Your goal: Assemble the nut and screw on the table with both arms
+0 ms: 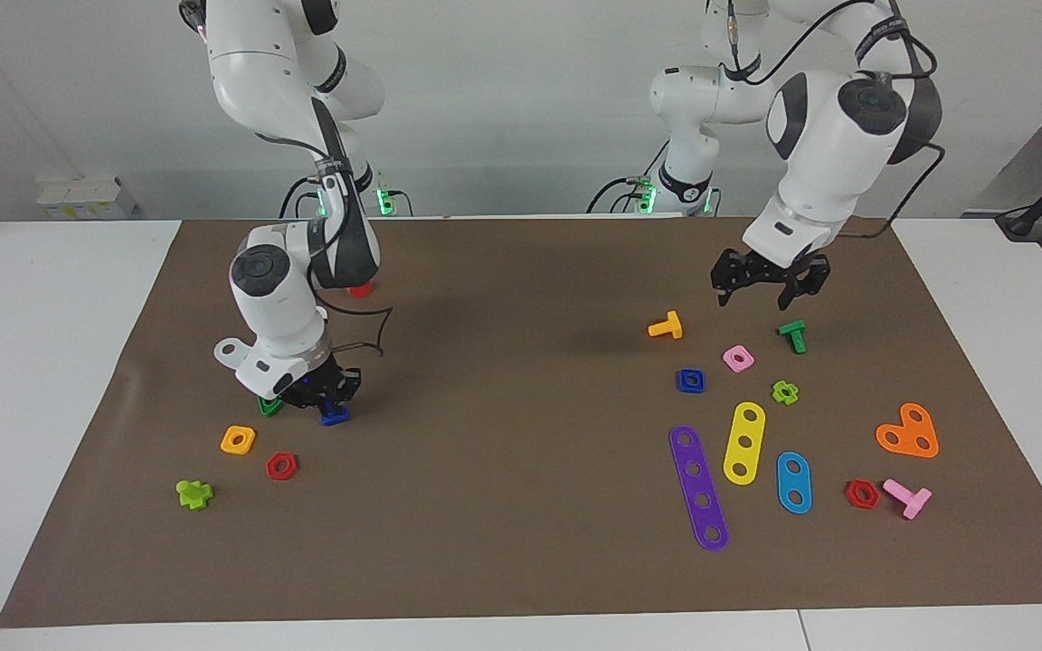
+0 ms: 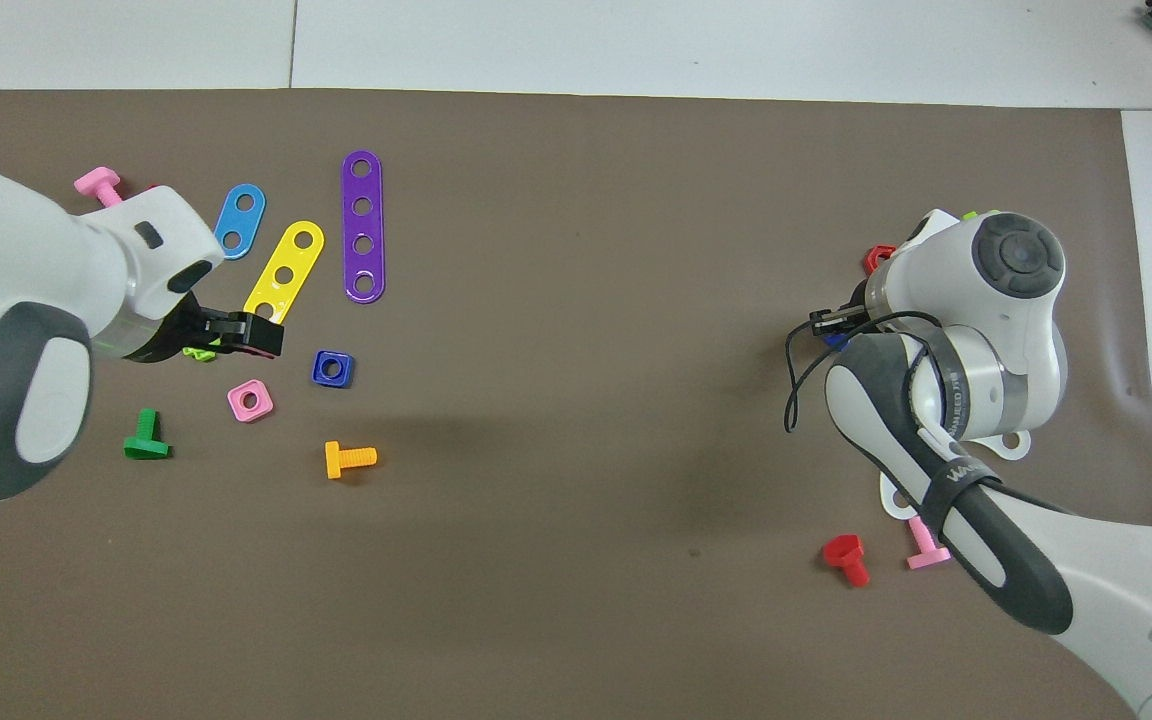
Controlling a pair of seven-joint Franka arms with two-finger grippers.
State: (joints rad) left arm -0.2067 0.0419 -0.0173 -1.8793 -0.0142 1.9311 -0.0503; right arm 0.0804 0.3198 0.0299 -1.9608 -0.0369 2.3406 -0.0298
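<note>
The blue square nut's hole point(image 2: 332, 368) has to stay free to take the screw point(image 2: 836, 341), so the left gripper should next grab the nut by its outer sides.
The blue screw point(image 1: 335, 416) lies on the brown mat toward the right arm's end of the table point(image 1: 60, 362). My right gripper point(image 1: 326, 400) is down on the mat and shut on the screw. From overhead the right arm hides the grip, and only a blue sliver of the screw point(image 2: 836, 341) shows. The blue nut point(image 1: 690, 381) point(image 2: 333, 368) lies flat on the mat toward the left arm's end, with nothing touching it. My left gripper point(image 1: 770, 282) point(image 2: 236, 335) hangs open in the air, empty, over the mat close to a green T-shaped bolt point(image 1: 793, 336).
Around the right gripper lie a green triangular nut point(image 1: 269, 406), an orange square nut point(image 1: 238, 439) and a red hex nut point(image 1: 282, 466). By the blue nut lie a pink nut point(image 1: 738, 358), an orange bolt point(image 1: 666, 325), and purple point(image 1: 698, 488) and yellow point(image 1: 743, 442) strips.
</note>
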